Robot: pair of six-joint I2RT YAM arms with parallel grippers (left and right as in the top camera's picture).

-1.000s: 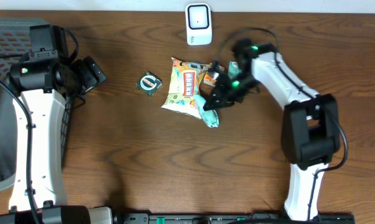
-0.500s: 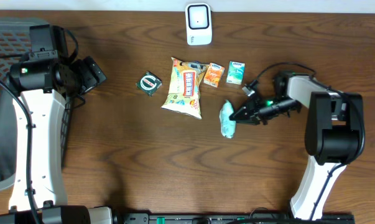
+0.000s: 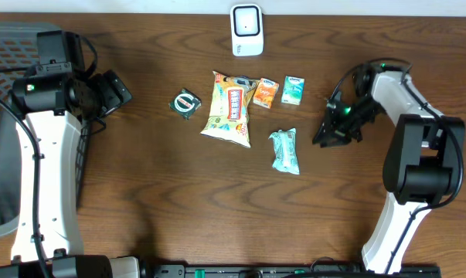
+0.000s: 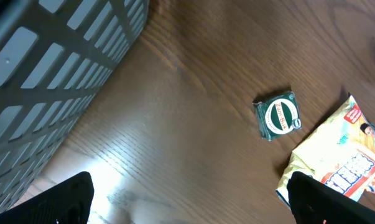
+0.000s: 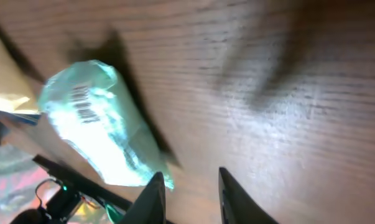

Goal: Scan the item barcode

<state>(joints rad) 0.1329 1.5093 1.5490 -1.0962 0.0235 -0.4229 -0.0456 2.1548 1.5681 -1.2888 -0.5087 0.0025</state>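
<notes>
My right gripper grabs the teal packet's sides toward the packet's end away from the barcode next, so the barcode [image 5: 81,112] stays uncovered for the scanner.
The item, a teal packet [image 3: 284,150], lies flat on the table below the two small boxes. In the right wrist view the teal packet [image 5: 100,134] shows a barcode [image 5: 81,112] facing up. My right gripper [image 3: 324,139] hovers just right of the packet, apart from it. Its jaws [image 5: 190,199] stand a little open with only bare wood between them. The white scanner [image 3: 246,29] stands at the table's far edge. My left gripper [image 3: 118,90] is far left, wide open and empty [image 4: 193,205].
A yellow snack bag [image 3: 229,108], an orange box [image 3: 265,93] and a green box [image 3: 293,89] lie in a row below the scanner. A small green packet [image 3: 186,103] lies left of them. A grey basket [image 4: 50,68] sits at the far left.
My right gripper carried the teal packet right from beside the snack bag, let go of it and drew back to the right. The left arm stayed still.
</notes>
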